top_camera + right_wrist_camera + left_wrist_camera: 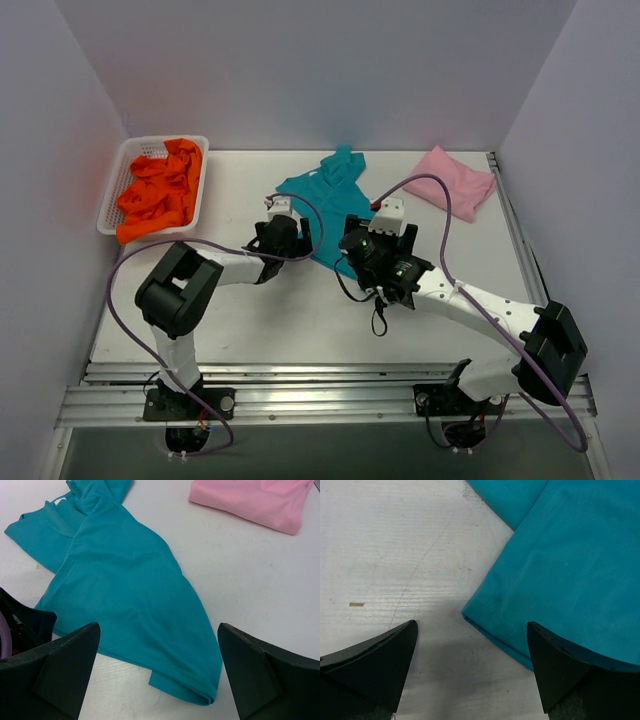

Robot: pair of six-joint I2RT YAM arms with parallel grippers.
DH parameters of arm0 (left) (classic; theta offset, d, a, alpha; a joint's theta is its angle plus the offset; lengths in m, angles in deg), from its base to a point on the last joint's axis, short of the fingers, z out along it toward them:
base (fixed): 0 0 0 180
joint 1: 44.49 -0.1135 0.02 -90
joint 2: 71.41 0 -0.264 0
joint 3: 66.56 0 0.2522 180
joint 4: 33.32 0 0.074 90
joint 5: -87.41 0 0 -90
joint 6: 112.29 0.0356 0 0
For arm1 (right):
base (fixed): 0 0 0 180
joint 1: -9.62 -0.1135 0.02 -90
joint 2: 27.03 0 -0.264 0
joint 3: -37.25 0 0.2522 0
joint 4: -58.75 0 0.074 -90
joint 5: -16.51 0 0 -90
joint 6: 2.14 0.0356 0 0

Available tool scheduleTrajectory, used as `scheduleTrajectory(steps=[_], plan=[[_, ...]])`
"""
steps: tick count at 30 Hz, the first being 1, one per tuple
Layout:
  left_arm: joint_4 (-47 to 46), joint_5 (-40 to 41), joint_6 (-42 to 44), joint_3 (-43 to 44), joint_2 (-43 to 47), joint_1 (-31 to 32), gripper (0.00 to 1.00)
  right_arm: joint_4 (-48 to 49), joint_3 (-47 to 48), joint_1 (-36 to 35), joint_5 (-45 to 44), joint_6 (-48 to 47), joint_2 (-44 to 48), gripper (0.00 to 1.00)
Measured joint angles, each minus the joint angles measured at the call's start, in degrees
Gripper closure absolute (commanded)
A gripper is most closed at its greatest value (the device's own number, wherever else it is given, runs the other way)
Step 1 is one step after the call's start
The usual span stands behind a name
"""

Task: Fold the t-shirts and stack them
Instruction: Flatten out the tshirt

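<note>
The left gripper will next grab the teal t-shirt by its hemmed corner (pixel 474 612), so that the shirt can be spread flat for folding.
A teal t-shirt (pixel 322 192) lies partly folded and rumpled at the middle back of the table. A light pink t-shirt (pixel 456 181) lies folded at the back right. Several orange t-shirts (pixel 162 190) are heaped in the basket. My left gripper (pixel 290 238) is open and empty at the teal shirt's near left edge. In the left wrist view (pixel 472 622) the shirt's hemmed corner (pixel 555 570) lies just ahead, towards the right finger (pixel 565 665). My right gripper (pixel 358 243) is open and empty over the shirt's near right edge (pixel 135 590), with the jaws (pixel 157 630) spread either side of the folded hem.
A white lattice basket (pixel 112 185) stands at the back left. The pink shirt also shows in the right wrist view (pixel 255 500). Bare white table (pixel 300 320) lies in front of both grippers' arms. Purple cables loop over both arms. Grey walls close in the sides and back.
</note>
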Motion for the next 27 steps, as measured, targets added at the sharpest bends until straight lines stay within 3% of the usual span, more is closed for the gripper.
scheduleTrajectory(steps=[3,4,10,12,13,18,23,27], plan=[[-1.2,-1.2,0.4,0.2,-0.7,0.0,0.00,0.0,0.0,0.3,0.0,0.0,0.0,0.00],[-1.5,-1.8,0.5,0.5,-0.9,0.0,0.06,0.0,0.0,0.4,0.0,0.0,0.0,0.00],[-2.1,-4.3,0.8,3.1,-3.2,0.0,0.15,0.0,0.0,0.7,0.0,0.0,0.0,0.00],[-2.0,-5.3,0.9,4.7,-4.3,0.0,0.25,0.0,0.0,0.8,0.0,0.0,0.0,0.00],[-2.0,-5.8,1.0,5.2,-4.8,0.0,0.30,0.0,0.0,0.8,0.0,0.0,0.0,0.00],[-1.8,-7.4,0.6,6.1,-6.1,0.0,0.97,0.0,0.0,1.5,0.0,0.0,0.0,0.00],[-1.7,-6.5,-0.1,5.0,-5.2,0.5,0.98,0.0,0.0,1.9,0.0,0.0,0.0,0.00],[3.0,-0.6,-2.6,-2.2,4.6,4.2,0.98,0.0,-0.3,2.1,0.3,0.1,-0.2,0.00]])
